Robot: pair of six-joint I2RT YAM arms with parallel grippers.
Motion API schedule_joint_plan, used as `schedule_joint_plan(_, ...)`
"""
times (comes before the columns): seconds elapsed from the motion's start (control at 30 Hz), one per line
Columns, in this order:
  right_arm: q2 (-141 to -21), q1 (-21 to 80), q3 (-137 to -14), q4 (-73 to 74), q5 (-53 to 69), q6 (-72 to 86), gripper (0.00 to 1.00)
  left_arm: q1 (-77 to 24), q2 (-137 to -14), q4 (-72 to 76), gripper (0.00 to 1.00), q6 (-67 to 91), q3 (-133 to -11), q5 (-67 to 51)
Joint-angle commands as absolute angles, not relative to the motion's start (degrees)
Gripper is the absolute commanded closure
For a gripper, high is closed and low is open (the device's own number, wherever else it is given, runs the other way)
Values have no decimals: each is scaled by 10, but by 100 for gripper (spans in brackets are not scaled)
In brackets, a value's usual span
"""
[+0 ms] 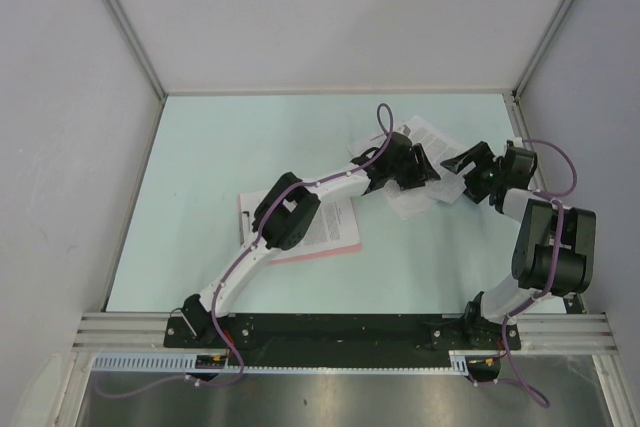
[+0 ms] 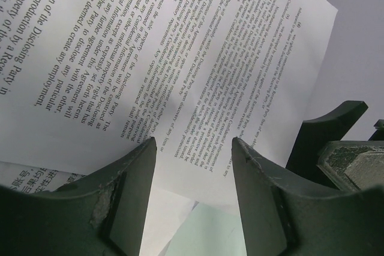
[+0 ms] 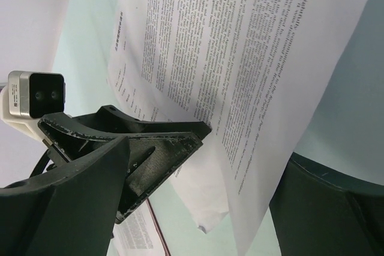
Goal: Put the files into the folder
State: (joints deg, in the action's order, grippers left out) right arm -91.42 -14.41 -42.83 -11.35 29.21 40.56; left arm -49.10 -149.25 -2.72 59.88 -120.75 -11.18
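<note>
Next, my right gripper grabs the top loose sheet (image 3: 252, 76) by its raised corner (image 3: 246, 222), so the sheet's opposite side stays free to go into the folder.
The files (image 1: 420, 137) are white printed sheets lying askew at the table's back right; another printed sheet (image 1: 335, 222) rests on the pink folder (image 1: 300, 252) nearer the left arm. My left gripper (image 1: 425, 169) is over the loose sheets, open, and its wrist view shows the files (image 2: 180, 46) just past its fingertips (image 2: 135, 172), with nothing between them. My right gripper (image 1: 455, 162) faces it from the right and is open. A raised corner of the top sheet (image 3: 252, 76) hangs between its jaws, close to the left gripper's finger (image 3: 150, 148).
White walls close off the table's left, back and right sides. The folder's pink edge (image 3: 159, 235) shows low in the right wrist view. Purple cables loop over both arms.
</note>
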Motion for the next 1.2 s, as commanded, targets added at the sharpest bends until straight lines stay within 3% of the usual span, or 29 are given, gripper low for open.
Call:
schedule_joint_plan(0.0, -876, -153, -429, -99, 287, 409, 10, -492, -1489, -80, 39, 577, -1190, -113)
schedule_joint_plan(0.27, -845, -155, -429, -54, 275, 406, 14, -491, -1492, -79, 40, 577, -1194, -114)
schedule_joint_plan(0.57, -907, -150, -428, -92, 258, 423, 18, -491, -1495, -76, 40, 575, -1196, -116)
schedule_joint_plan(0.8, -920, -156, -414, -118, 239, 441, 44, -491, -1495, -76, 40, 564, -1203, -118)
schedule_joint_plan(0.87, -922, -156, -412, -121, 233, 439, 61, -491, -1492, -87, 39, 548, -1208, -121)
schedule_joint_plan(0.9, -921, -156, -410, -122, 229, 435, 85, -490, -1488, -90, 37, 530, -1212, -134)
schedule_joint_plan(0.93, -919, -155, -410, -130, 229, 422, 96, -490, -1482, -85, 33, 520, -1212, -145)
schedule_joint_plan(0.97, -916, -154, -410, -134, 227, 416, 100, -490, -1464, -84, 31, 510, -1209, -155)
schedule_joint_plan(1.17, -821, -155, -445, -43, 202, 325, 100, -471, -1323, -138, 19, 404, -1182, -182)
